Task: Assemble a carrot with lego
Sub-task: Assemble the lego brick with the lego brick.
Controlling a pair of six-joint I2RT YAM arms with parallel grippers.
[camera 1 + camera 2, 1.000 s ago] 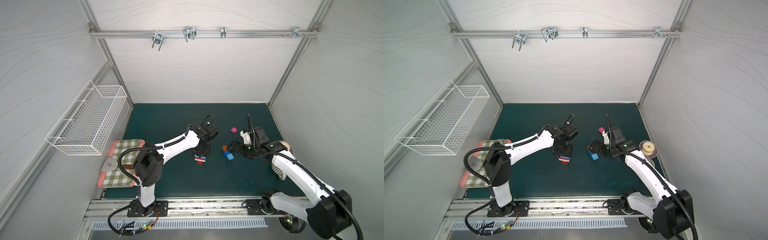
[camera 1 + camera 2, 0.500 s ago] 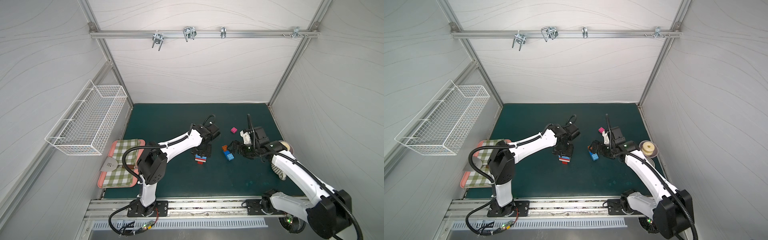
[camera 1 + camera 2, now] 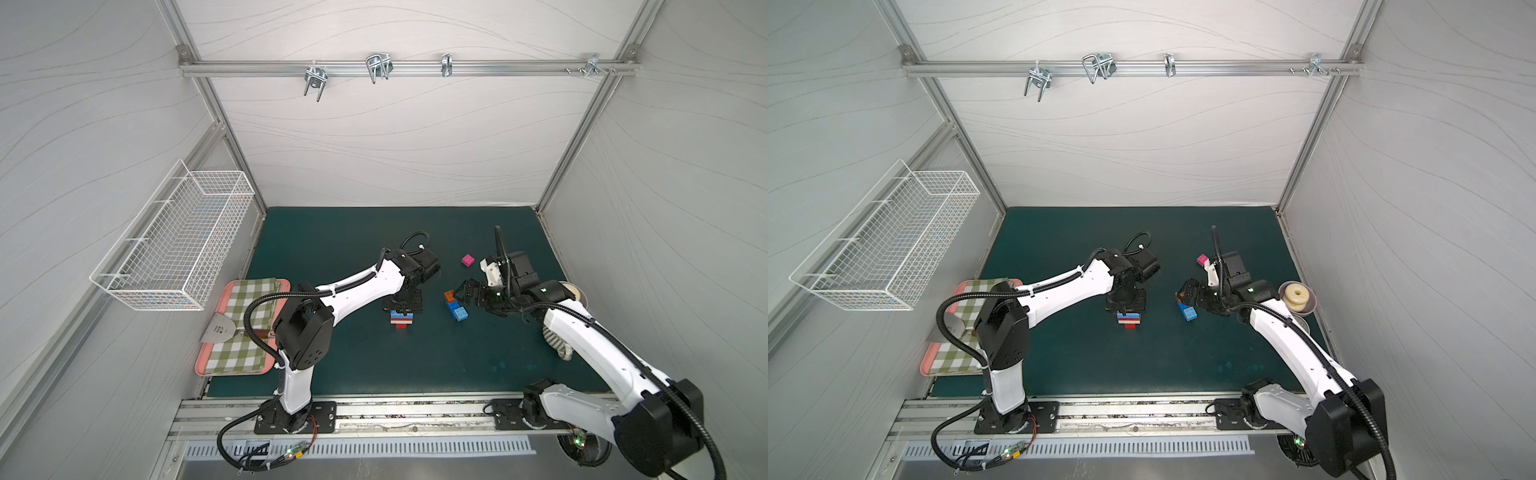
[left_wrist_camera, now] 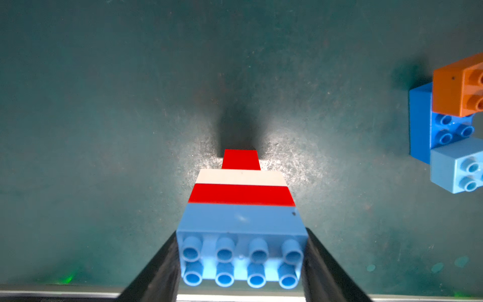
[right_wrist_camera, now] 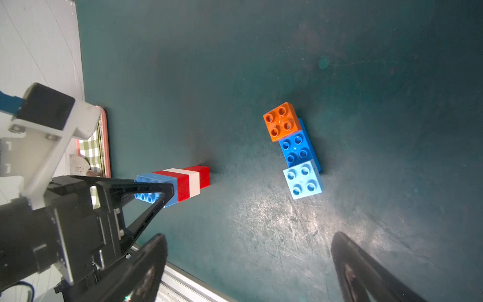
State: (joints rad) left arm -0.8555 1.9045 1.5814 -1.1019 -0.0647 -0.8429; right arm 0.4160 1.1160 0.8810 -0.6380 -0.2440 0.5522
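I should release the carrot from my left gripper: the carrot's narrow red tip [image 3: 400, 326] [image 4: 241, 159] stands on the green mat, its lower edge touching its shadow.
My left gripper [image 4: 241, 251] is shut on the part-built carrot [image 4: 240, 209], one finger on each end of its blue brick. Below the blue come red, white and a narrow red tip that points at the green mat. Both top views show this carrot [image 3: 402, 319] [image 3: 1128, 319] mid-table under the left gripper [image 3: 402, 309]. To its right an orange brick [image 5: 281, 121], a darker blue brick [image 5: 296, 149] and a light-blue brick [image 5: 303, 179] lie joined in a row. My right gripper [image 5: 249, 240] [image 3: 465, 293] hangs open over the mat beside them, holding nothing. A pink brick [image 3: 468, 260] lies alone farther back.
A pink tray [image 3: 282, 283] with a checked cloth and a metal scraper sits at the mat's left edge. On the left wall hangs a white wire basket [image 3: 174, 241]. A bowl [image 3: 1310, 307] with a cream ring stands at the right edge behind the right arm.
The left arm's elbow has shifted slightly to the right. The carrot stack, the loose bricks and the right arm stay where they were.
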